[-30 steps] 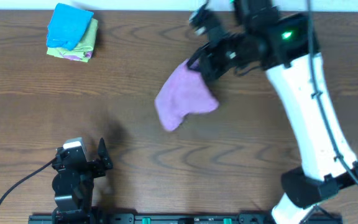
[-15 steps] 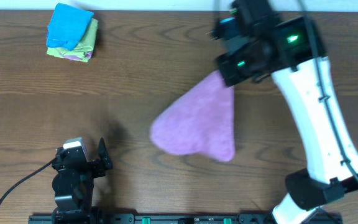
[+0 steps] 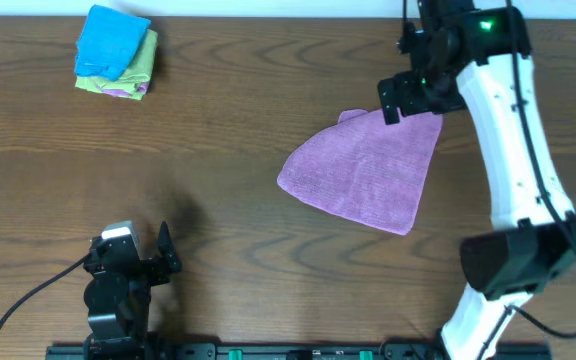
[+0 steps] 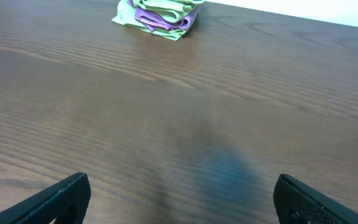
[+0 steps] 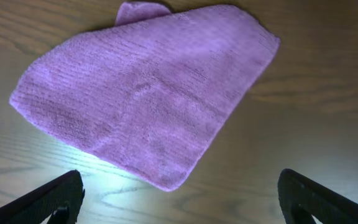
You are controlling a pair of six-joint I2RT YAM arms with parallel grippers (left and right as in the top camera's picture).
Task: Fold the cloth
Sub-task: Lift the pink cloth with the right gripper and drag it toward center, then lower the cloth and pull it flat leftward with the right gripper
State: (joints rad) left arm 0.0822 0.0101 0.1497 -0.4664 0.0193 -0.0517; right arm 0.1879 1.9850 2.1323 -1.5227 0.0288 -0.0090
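The right gripper will close empty above the purple cloth (image 3: 366, 176) next, then push the small curled corner (image 3: 351, 115) at its far edge open with the closed fingertips, to spread the cloth flat for folding.
The purple cloth (image 3: 366, 176) lies spread flat on the wooden table, right of centre, with one small corner curled at its far edge (image 5: 143, 10). In the right wrist view the same cloth (image 5: 142, 93) fills the upper middle. My right gripper (image 3: 408, 97) hovers over the cloth's far right corner, jaws wide open and holding nothing; its fingertips (image 5: 61, 199) frame bare wood and the cloth's near corner. My left gripper (image 3: 138, 262) rests at the front left, far from the cloth, open and empty (image 4: 179, 202).
A stack of folded cloths (image 3: 115, 52), blue on top of green and pink, sits at the back left corner, also in the left wrist view (image 4: 160, 10). The right arm's white link (image 3: 513, 150) crosses the table's right side.
The right gripper swung the cloth to the right, spread it out on the table and let go; its jaws went from shut to open. The left arm stayed still.
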